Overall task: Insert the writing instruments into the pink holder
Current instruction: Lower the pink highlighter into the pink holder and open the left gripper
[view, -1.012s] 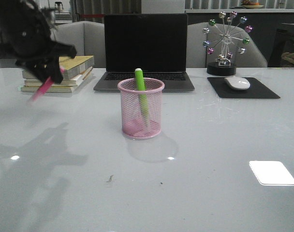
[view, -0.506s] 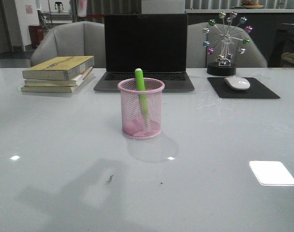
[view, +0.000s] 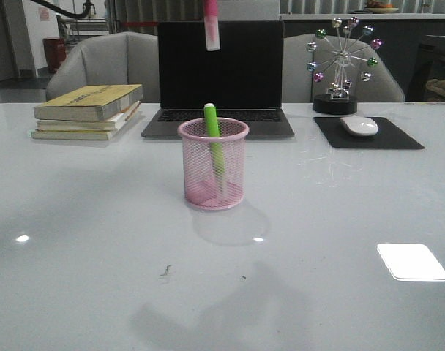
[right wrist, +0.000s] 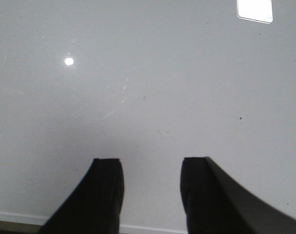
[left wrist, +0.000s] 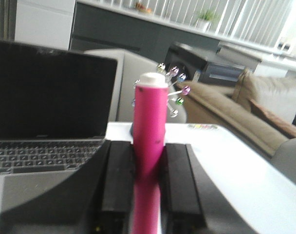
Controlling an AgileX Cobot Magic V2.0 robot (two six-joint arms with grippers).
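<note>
The robot's left gripper will keep holding the marker until it is lower, because the pink marker's lower end [view: 212, 42] is high above the pink holder's rim [view: 213, 128] in the front view.
The pink holder [view: 213, 164] stands upright mid-table in the front view, with the green marker [view: 214, 142] leaning inside it and poking above the rim. High above it, at the top edge of that view, hangs the capped end of the pink marker [view: 211, 28]; the hand holding it is out of that frame. In the left wrist view my left gripper [left wrist: 148, 144] is shut on the pink marker [left wrist: 149, 122], which sticks out past the fingertips. My right gripper [right wrist: 151, 162] is open over bare table, holding nothing.
Behind the holder sit an open laptop [view: 219, 77], a stack of books [view: 89, 111] at the left, and a mouse [view: 359, 125] on a black pad beside a ferris-wheel ornament [view: 342, 62] at the right. A light patch [view: 412, 261] reflects on the table.
The left arm with the pink marker left the spot by the books, rose out of the front view, and the marker's end now hangs above the holder.
</note>
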